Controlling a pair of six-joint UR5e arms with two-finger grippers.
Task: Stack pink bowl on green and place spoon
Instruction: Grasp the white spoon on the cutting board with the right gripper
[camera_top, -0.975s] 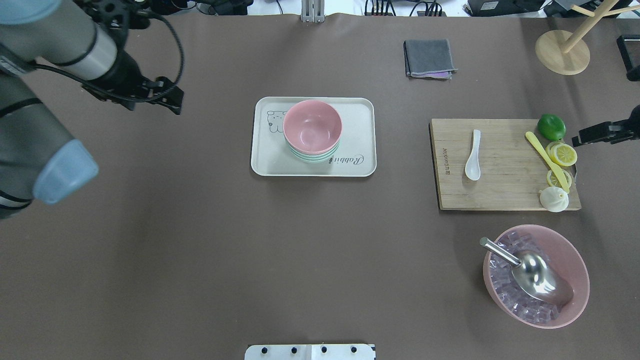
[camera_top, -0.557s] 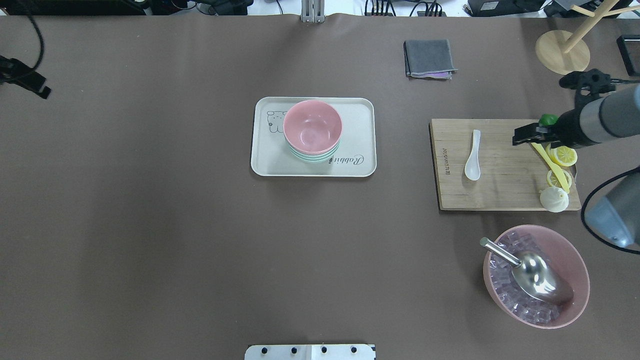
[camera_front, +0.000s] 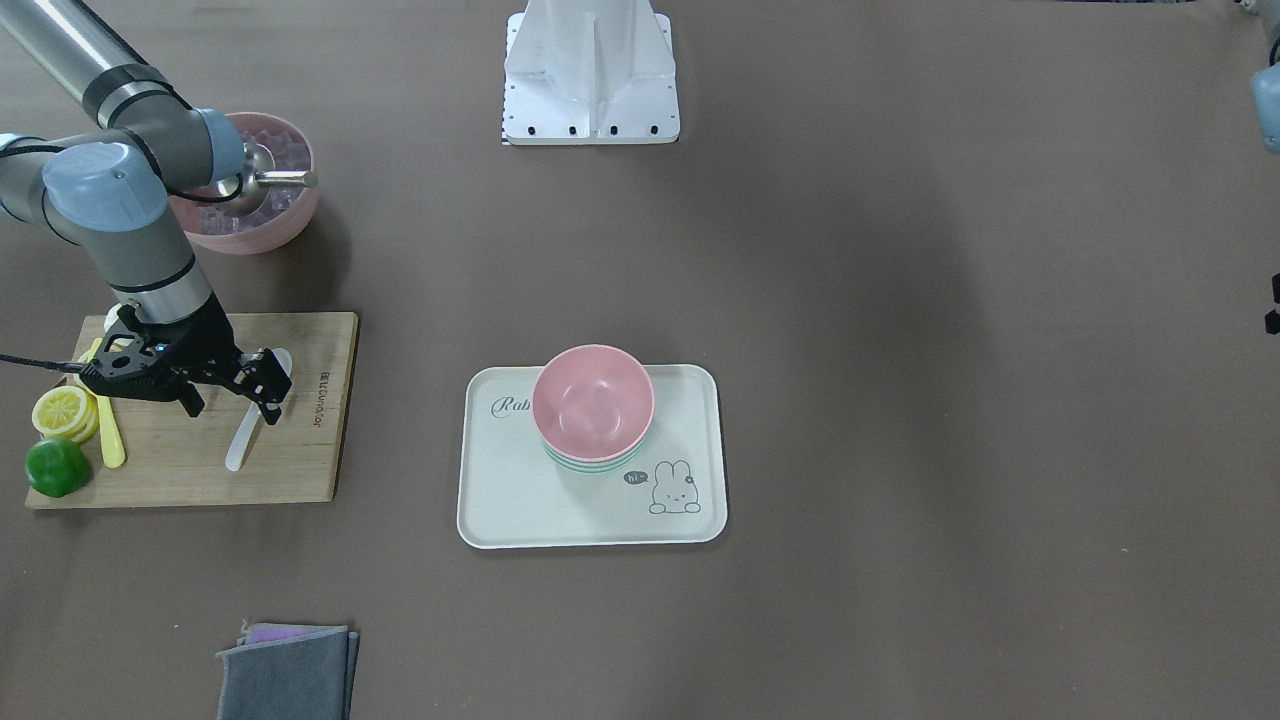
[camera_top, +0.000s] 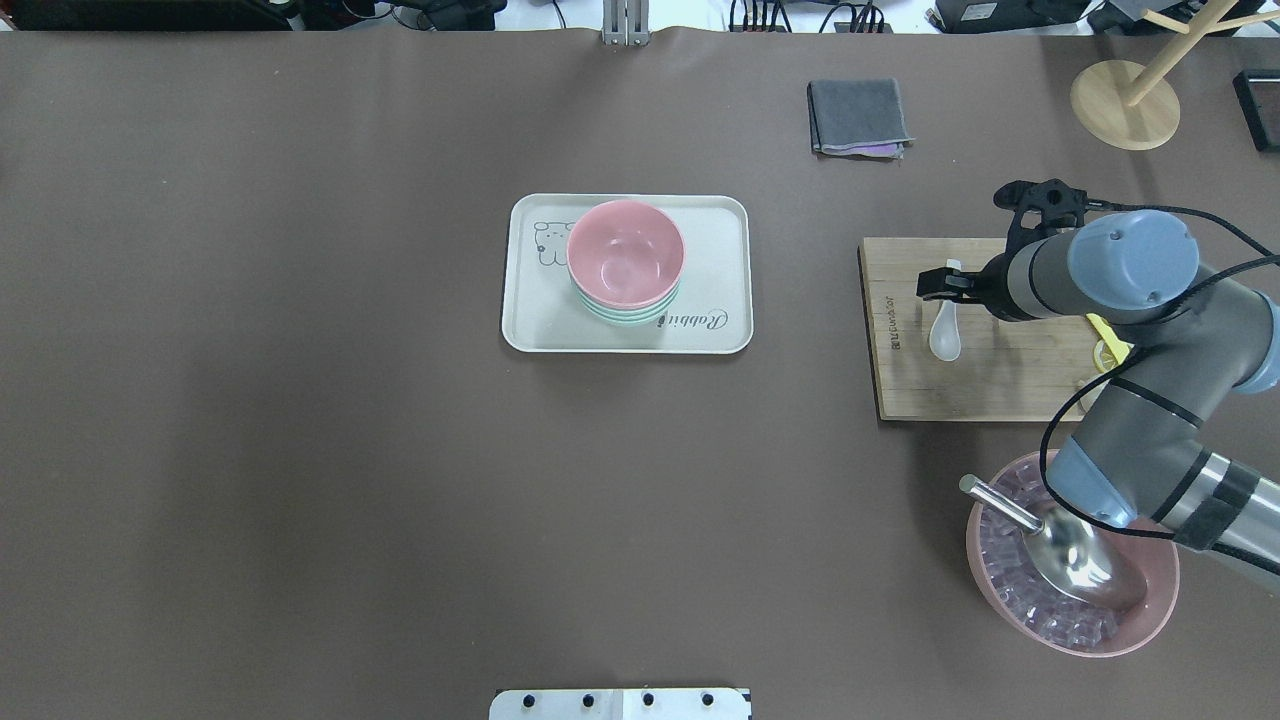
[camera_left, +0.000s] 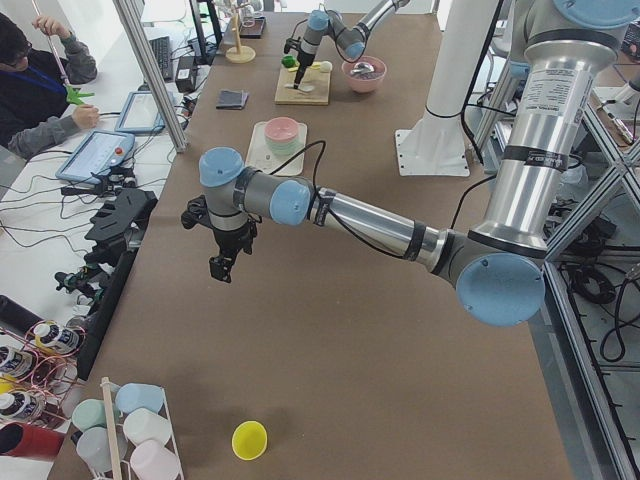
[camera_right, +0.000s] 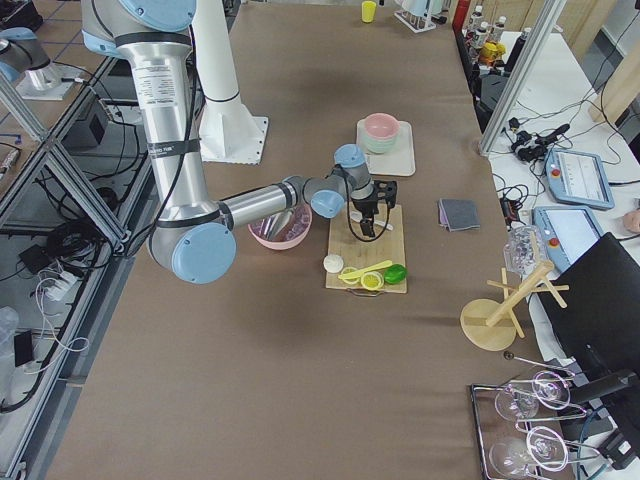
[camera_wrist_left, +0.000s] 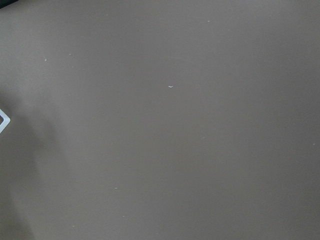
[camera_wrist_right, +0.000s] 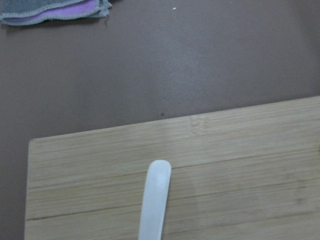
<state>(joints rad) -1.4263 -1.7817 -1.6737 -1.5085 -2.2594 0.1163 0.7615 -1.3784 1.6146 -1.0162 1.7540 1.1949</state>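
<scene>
I will place the white spoon in the stacked bowls, so next I will grab it by its handle (camera_front: 239, 442) (camera_wrist_right: 154, 197) with my right gripper.
The pink bowl (camera_top: 625, 253) sits nested on the green bowl (camera_top: 630, 315) on a cream tray (camera_top: 530, 320); the stack also shows in the front view (camera_front: 593, 400). A white spoon (camera_top: 945, 340) lies on the wooden cutting board (camera_top: 1000, 385), handle pointing to the far side. My right gripper (camera_front: 232, 405) is open and hovers over the spoon's handle (camera_front: 240, 445), empty. The right wrist view shows the handle's tip (camera_wrist_right: 155, 200) on the board. My left gripper (camera_left: 220, 268) hangs over bare table far to the left; it is open.
A lime (camera_front: 55, 467), lemon slices (camera_front: 62, 410) and a yellow knife (camera_front: 110, 440) lie at the board's outer end. A large pink bowl of ice (camera_top: 1070, 610) with a metal scoop (camera_top: 1085, 560) stands near the board. A grey cloth (camera_top: 858, 117) and a wooden stand (camera_top: 1125, 105) are at the far side.
My right arm has swung in from the right edge across the board to above the spoon's handle. My left arm has pulled away to the left, out of the overhead view.
</scene>
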